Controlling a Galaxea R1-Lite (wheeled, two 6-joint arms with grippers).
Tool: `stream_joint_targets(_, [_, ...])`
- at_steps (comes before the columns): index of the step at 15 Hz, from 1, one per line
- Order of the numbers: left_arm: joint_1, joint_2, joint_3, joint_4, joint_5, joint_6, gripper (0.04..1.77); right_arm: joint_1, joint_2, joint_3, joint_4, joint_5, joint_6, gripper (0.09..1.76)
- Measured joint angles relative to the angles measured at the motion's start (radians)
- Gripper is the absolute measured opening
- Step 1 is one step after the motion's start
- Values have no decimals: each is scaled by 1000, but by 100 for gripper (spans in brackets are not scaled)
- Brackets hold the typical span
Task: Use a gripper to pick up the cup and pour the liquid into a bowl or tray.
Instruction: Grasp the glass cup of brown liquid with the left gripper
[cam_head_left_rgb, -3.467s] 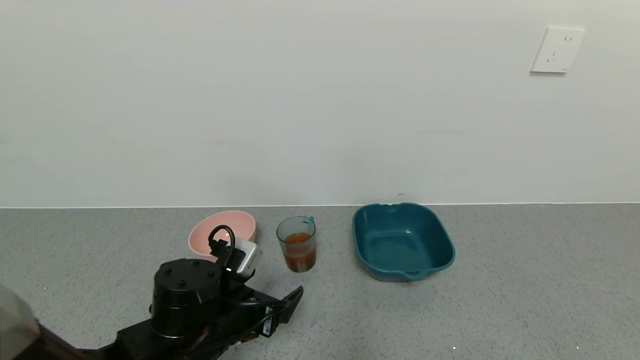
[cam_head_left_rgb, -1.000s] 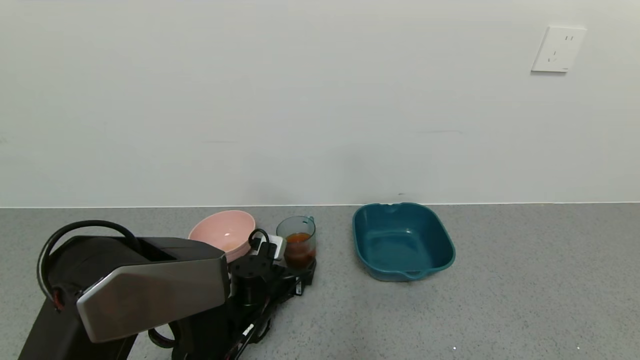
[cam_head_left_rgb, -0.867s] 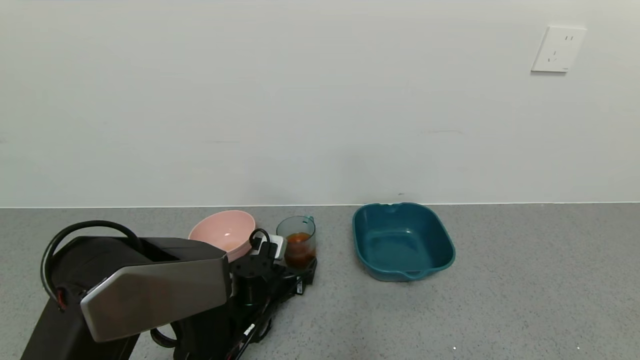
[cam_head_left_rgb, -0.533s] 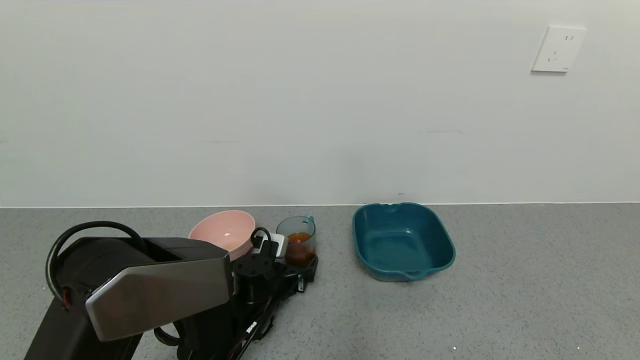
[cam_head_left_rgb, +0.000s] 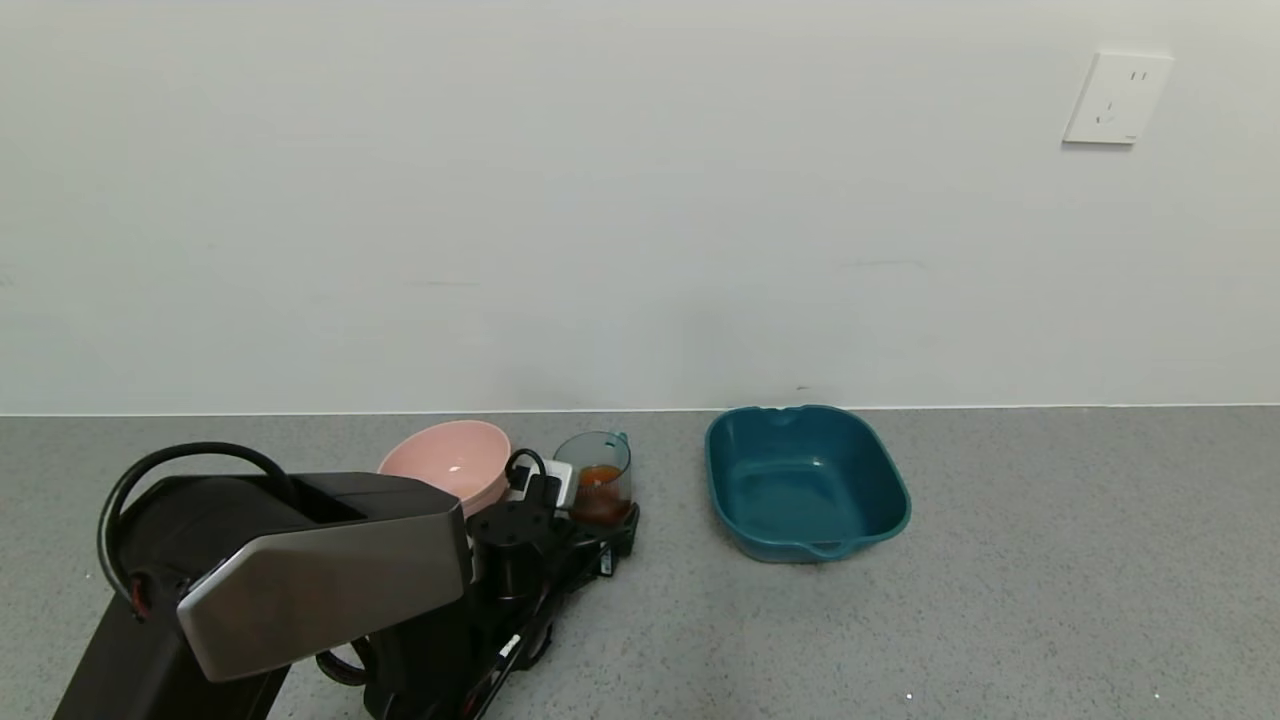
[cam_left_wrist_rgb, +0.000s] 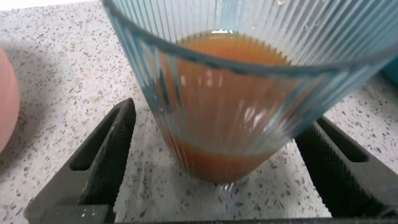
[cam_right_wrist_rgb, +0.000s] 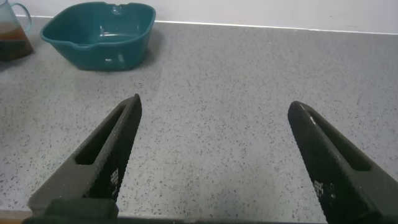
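Observation:
The near side of the cup's lower part (cam_head_left_rgb: 600, 505) (cam_left_wrist_rgb: 222, 160) is all that my fingers reach, so my left gripper should first move forward and then close on the cup.
The cup (cam_head_left_rgb: 596, 472) stands upright on the grey counter, about half full of reddish-brown liquid (cam_head_left_rgb: 600, 482). My left gripper (cam_head_left_rgb: 606, 524) is low at the cup's near side. In the left wrist view the cup (cam_left_wrist_rgb: 249, 56) fills the frame with the liquid (cam_left_wrist_rgb: 230, 93) inside. The left gripper (cam_left_wrist_rgb: 222, 118) is open, with one finger on each side of the cup's base, and there is a gap on at least one side. The teal tray (cam_head_left_rgb: 882, 524) sits empty to the cup's right. My right gripper (cam_right_wrist_rgb: 214, 102) is open over bare counter, far from the tray (cam_right_wrist_rgb: 134, 40).
A pink bowl (cam_head_left_rgb: 440, 462) sits just left of the cup, close to my left wrist. The wall runs behind the objects and carries a socket (cam_head_left_rgb: 1113, 98). The grey counter (cam_head_left_rgb: 1050, 580) stretches to the right of the tray.
My left arm has reached forward from the near counter, so its open fingers now flank the cup's base. The cup, bowl and tray have not moved.

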Motion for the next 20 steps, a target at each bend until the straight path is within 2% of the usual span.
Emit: stream_joint_targets(20, [-1, 26, -87, 34, -1, 3, 172, 0, 0, 0, 0, 0, 0, 171])
